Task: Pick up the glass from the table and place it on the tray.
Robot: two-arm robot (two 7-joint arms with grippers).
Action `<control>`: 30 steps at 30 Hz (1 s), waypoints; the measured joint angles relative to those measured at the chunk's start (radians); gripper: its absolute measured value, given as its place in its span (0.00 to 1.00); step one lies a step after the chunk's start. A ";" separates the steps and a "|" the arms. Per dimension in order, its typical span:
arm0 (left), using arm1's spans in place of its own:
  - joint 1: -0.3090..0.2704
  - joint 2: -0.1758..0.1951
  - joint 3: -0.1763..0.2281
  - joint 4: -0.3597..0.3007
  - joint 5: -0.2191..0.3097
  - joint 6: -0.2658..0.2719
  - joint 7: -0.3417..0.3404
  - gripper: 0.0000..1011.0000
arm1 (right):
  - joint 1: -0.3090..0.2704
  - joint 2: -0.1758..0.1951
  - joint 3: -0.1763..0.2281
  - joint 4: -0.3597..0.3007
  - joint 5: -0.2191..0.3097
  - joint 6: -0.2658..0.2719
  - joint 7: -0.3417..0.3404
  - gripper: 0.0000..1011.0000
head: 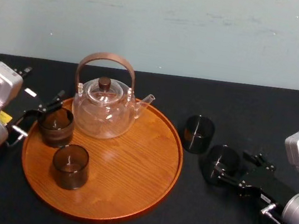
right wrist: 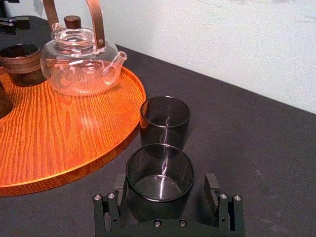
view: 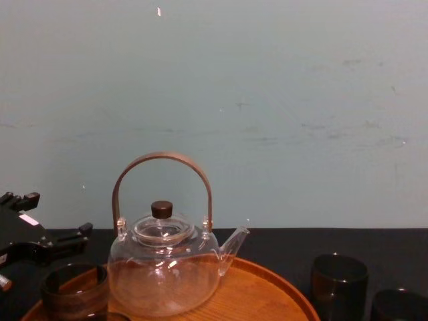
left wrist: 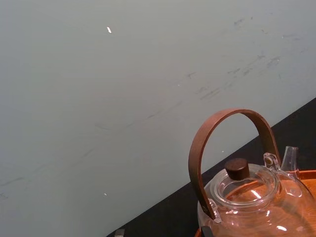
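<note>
My right gripper picks up the nearer dark smoky glass by its sides next, to set it on the round wooden tray (view: 257,294) (right wrist: 79,131).
Two dark smoky glasses stand on the black table (head: 261,115) to the right of the round wooden tray (head: 130,168). The nearer glass (head: 222,159) (right wrist: 159,173) sits between the fingers of my right gripper (head: 225,168) (right wrist: 165,191), which is open, with a small gap showing at one finger (right wrist: 212,190). The farther glass (head: 198,133) (right wrist: 165,118) stands free just beyond it, close to the tray's rim. On the tray's left side, my left gripper (head: 37,115) is open beside another glass (head: 55,126) (view: 72,289).
A clear glass teapot (head: 104,108) (left wrist: 247,197) (view: 164,267) with an arched brown handle stands at the back of the tray. A further dark glass (head: 70,166) sits at the tray's front left. The tray's right half is bare wood. A pale wall rises behind the table.
</note>
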 joint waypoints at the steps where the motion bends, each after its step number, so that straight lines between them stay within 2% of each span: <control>1: 0.000 0.000 0.000 0.000 0.000 0.000 0.000 0.99 | 0.003 -0.003 0.000 0.005 -0.001 0.000 0.003 0.99; 12: 0.000 0.000 0.000 0.000 0.000 0.000 0.000 0.99 | 0.041 -0.042 -0.004 0.066 -0.011 0.004 0.046 0.99; 30: 0.000 0.000 0.000 0.000 0.000 0.000 0.000 0.99 | 0.091 -0.074 -0.016 0.129 -0.021 -0.009 0.076 0.99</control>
